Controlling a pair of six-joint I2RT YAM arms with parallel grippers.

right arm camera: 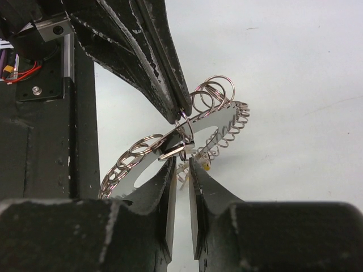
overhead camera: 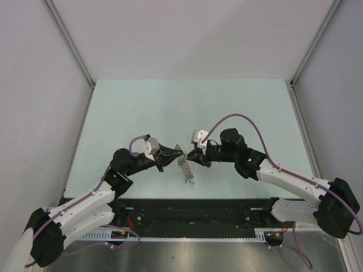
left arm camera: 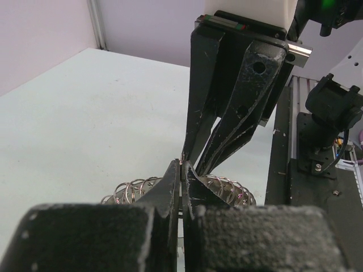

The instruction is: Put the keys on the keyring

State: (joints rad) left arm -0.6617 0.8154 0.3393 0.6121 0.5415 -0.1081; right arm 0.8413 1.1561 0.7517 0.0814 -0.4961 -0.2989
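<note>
Next, my right gripper grips the keyring (right arm camera: 139, 169) by a small wire ring (right arm camera: 177, 151) at its rim. This will leave my left gripper free to let go.
The keyring (right arm camera: 139, 169) is a flat grey disc with a round hole and many small wire rings along its edge. It is held in the air between both grippers, tilted. My left gripper (left arm camera: 181, 165) is shut on its edge; in the right wrist view its fingertips (right arm camera: 180, 107) pinch the rim from above. My right gripper (right arm camera: 182, 161) stands just under the rim with a narrow gap between its pads and nothing between them. A silver blade (right arm camera: 173, 149) lies at its tips. A key with a yellow head (right arm camera: 206, 166) hangs behind. In the top view the keyring (overhead camera: 186, 169) dangles below the two meeting grippers.
The pale green table (overhead camera: 142, 113) lies under the grippers, walled by white panels on three sides. A black rail with cables (overhead camera: 198, 212) runs along the near edge. The right gripper's fingers (left arm camera: 227, 113) fill the middle of the left wrist view.
</note>
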